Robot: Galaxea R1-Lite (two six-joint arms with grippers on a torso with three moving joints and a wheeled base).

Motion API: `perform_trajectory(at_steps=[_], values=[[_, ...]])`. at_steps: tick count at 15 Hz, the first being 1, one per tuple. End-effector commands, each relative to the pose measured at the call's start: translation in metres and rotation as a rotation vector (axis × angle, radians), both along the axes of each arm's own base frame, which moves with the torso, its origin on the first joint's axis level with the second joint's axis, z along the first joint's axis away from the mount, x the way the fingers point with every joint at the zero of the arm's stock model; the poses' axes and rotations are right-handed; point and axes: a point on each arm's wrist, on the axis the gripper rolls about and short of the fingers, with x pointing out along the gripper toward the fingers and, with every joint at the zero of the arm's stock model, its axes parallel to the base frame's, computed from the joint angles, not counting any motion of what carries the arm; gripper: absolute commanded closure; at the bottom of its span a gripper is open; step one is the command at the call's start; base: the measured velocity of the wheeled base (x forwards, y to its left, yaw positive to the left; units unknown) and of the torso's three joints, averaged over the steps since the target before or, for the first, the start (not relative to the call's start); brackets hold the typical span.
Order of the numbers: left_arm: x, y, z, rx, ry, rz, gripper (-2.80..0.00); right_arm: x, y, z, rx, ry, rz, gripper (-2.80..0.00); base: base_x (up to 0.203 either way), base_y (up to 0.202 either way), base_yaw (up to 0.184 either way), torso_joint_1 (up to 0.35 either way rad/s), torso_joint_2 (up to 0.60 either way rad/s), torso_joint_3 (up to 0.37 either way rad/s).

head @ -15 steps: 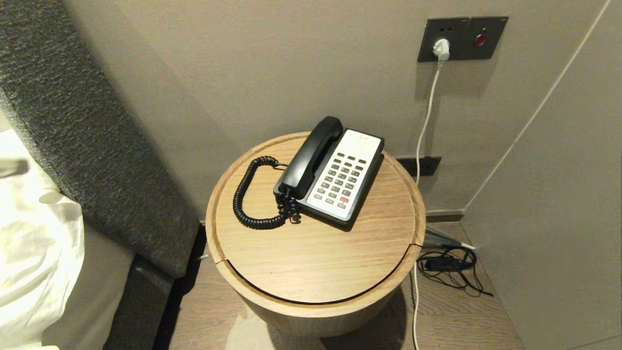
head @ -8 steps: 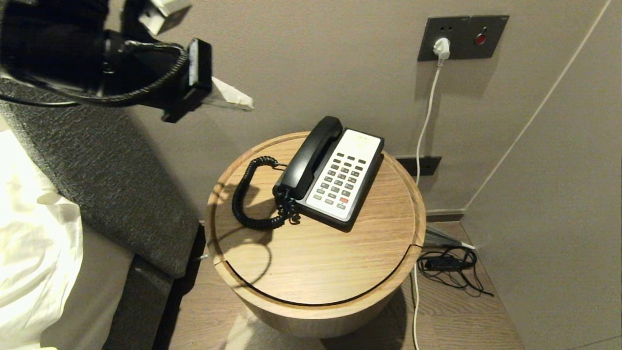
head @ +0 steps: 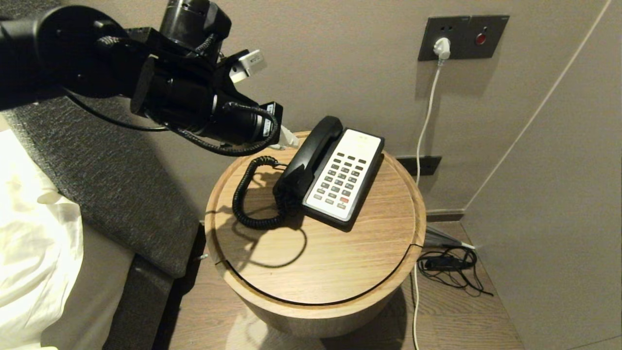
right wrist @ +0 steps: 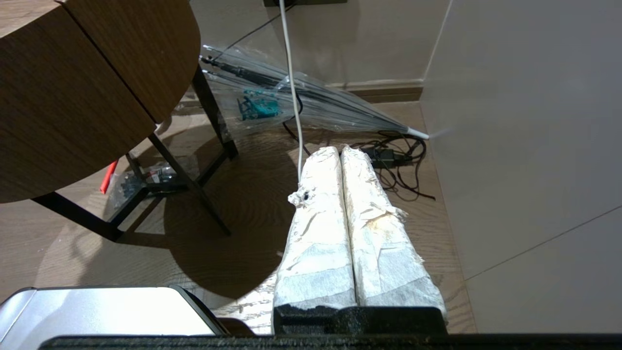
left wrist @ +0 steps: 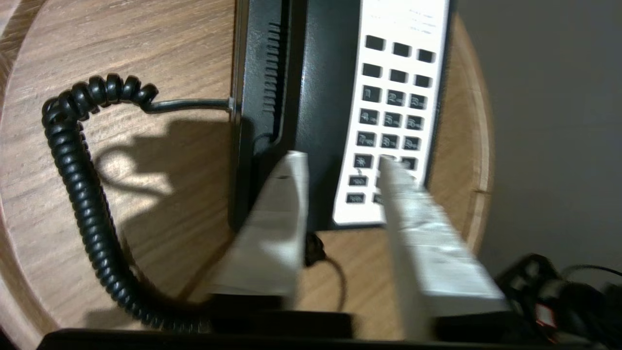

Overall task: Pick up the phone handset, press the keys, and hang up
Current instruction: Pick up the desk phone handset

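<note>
The handset's thick ends sit down in the cradle. My left gripper next needs to grab its slim middle grip (head: pixel 313 150) (left wrist: pixel 330 76) to pick up the handset.
A black handset (head: pixel 311 154) rests in the cradle of a desk phone with a white keypad (head: pixel 346 175) on a round wooden table (head: pixel 311 272). A coiled black cord (head: pixel 245 199) loops to the phone's left. My left gripper (head: pixel 290 141) hovers above the table's far left part, just left of the handset, and is open. In the left wrist view its white fingers (left wrist: pixel 279 228) straddle the handset (left wrist: pixel 316 97) from above, with the keypad (left wrist: pixel 393 112) beyond. My right gripper (right wrist: pixel 338 151) is shut and empty, low beside the table, out of the head view.
A white cable (head: pixel 425 126) runs from the wall socket (head: pixel 461 38) down to the floor right of the table. Black cables (head: pixel 449 267) and a clear folded umbrella (right wrist: pixel 301 104) lie on the floor. A padded headboard (head: pixel 87 146) and bedding stand left.
My left arm has come into view from the upper left and swung down and right, from high beside the wall to just left of the handset. The phone has not moved.
</note>
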Motion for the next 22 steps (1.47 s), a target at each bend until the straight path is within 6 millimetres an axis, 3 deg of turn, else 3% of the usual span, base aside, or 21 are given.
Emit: perform_trajectory(at_steps=[1,11,22], values=[[0.003,-0.011,-0.005,0.012,-0.008,-0.005,-2.80,0.000,0.000,0.000,0.000,0.001,0.000,0.00,0.000,0.000,0.000,0.000,0.00,0.000],[0.015,-0.046,-0.021,0.164,-0.206,0.044,-2.80,0.000,0.000,0.000,0.000,0.001,0.000,0.00,0.000,0.000,0.000,0.000,0.00,0.000],[0.029,-0.055,-0.037,0.237,-0.240,0.069,-2.80,0.000,0.000,0.000,0.000,0.001,0.000,0.00,0.000,0.000,0.000,0.000,0.00,0.000]])
